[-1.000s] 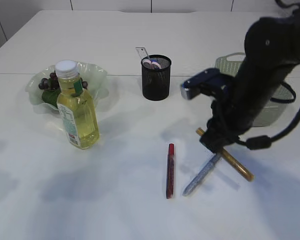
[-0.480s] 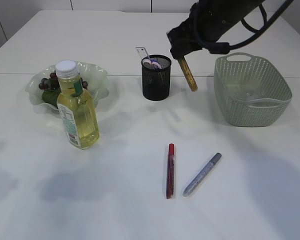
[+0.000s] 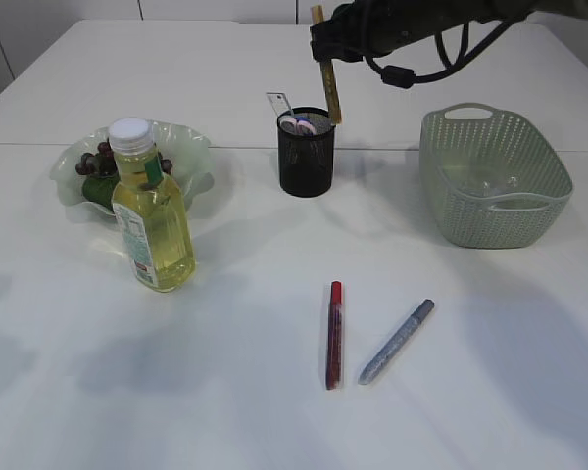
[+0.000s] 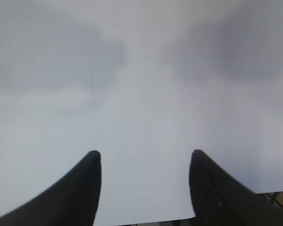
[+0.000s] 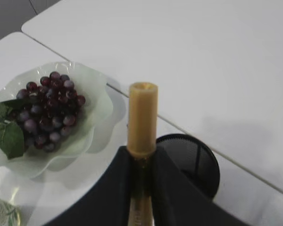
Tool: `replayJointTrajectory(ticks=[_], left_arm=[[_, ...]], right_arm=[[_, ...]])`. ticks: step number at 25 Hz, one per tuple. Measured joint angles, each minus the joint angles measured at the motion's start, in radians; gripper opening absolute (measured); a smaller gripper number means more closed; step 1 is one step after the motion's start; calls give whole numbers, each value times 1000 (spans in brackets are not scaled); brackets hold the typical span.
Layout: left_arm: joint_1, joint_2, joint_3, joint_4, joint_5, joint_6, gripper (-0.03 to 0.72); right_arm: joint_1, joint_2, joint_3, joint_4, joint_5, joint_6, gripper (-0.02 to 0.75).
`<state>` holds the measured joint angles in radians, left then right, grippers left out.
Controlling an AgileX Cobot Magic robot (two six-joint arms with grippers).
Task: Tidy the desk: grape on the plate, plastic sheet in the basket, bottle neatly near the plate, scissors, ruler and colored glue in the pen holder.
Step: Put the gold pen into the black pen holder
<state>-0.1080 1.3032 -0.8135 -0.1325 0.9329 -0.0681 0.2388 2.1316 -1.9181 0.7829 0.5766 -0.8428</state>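
Observation:
The gold pen's lower end hangs at the outer edge of the pen holder's rim, so the pen would miss if my right gripper opened now. I should move the pen about 8 cm across, over the pen holder's opening, and lower it about 4 cm first, then let go.
My right gripper [image 3: 325, 47] is shut on a gold colored glue pen [image 3: 331, 96] and holds it nearly upright, its lower end just above the right rim of the black mesh pen holder [image 3: 306, 157]. In the right wrist view the gold pen [image 5: 142, 115] sticks out past the right gripper [image 5: 141, 153], with the pen holder [image 5: 194, 162] below. The ruler [image 3: 277, 102] and scissors [image 3: 300, 124] stand in the holder. A red glue pen [image 3: 334, 333] and a silver glue pen [image 3: 397, 341] lie on the table. The grape [image 3: 98, 163] is on the plate [image 3: 184, 147]; the bottle [image 3: 152, 211] stands before it. My left gripper [image 4: 144, 157] is open over bare table.
The pale green basket [image 3: 495, 220] stands at the right, with something clear and glinting in its bottom. In the right wrist view the grape bunch [image 5: 49, 113] fills the glass plate [image 5: 92, 84] left of the holder. The table edge shows under the left gripper.
The right arm has lifted the gold glue pen off the table at the front right and carried it up and left to above the pen holder. Nothing else moved.

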Motion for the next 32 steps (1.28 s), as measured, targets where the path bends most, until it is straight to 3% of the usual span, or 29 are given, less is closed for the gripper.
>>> replayJointTrajectory(ticks=[8, 28, 32], left_arm=[[0, 0, 0, 0, 0, 0, 434], [0, 0, 0, 2, -2, 0, 434], [0, 0, 0, 2, -2, 0, 434]], right_arm=[[-2, 189, -156, 295, -80, -257, 108], [-6, 287, -218, 425, -223, -422, 110], [-6, 299, -218, 501, -227, -432, 183]])
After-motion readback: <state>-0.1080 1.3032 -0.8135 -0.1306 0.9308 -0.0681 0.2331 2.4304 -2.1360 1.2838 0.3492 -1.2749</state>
